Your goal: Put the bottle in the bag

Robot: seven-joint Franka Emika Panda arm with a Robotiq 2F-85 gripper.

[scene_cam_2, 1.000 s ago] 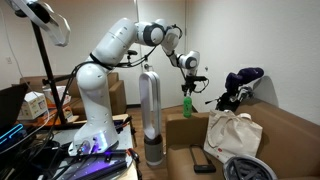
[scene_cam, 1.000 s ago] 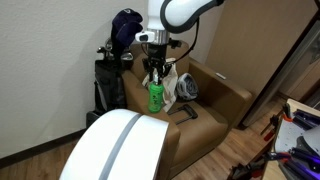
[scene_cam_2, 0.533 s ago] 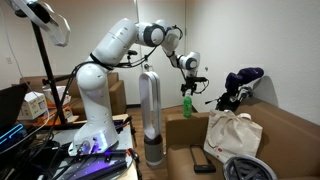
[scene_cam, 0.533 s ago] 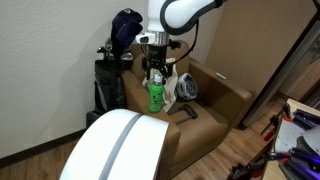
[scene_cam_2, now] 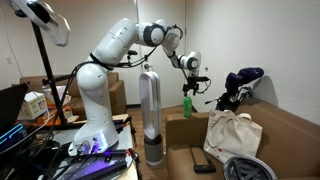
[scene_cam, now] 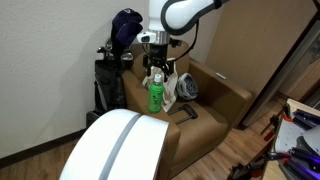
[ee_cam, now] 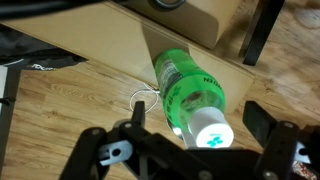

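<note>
The white cap (scene_cam: pixel 157 78) (ee_cam: pixel 210 129) sits between my fingertips, level with them, so it is now time for my gripper to close on the bottle.
The green bottle (scene_cam: pixel 155 95) with a white cap stands upright on the brown sofa's armrest (scene_cam_2: pixel 176 124), seen in both exterior views (scene_cam_2: pixel 186 104). My gripper (scene_cam: pixel 155 72) hangs right above it, open, its fingers spread to either side of the bottle's top without touching it. In the wrist view the bottle (ee_cam: pixel 190 95) rises between the two fingers and its cap sits midway in the open gripper (ee_cam: pixel 205 128). The cream cloth bag (scene_cam_2: pixel 232 135) slumps on the sofa seat past the bottle, also visible behind it (scene_cam: pixel 171 90).
A black golf bag (scene_cam: pixel 113 68) stands against the wall beside the sofa. A dark grey-blue rounded item (scene_cam: pixel 187 88) rests by the bag and a black handle (scene_cam: pixel 188 112) lies on the seat. A white tower fan (scene_cam_2: pixel 150 115) stands near the armrest.
The jaws have spread apart and let go of the bottle's top. The bottle stays upright on the armrest and the arm has hardly moved.
</note>
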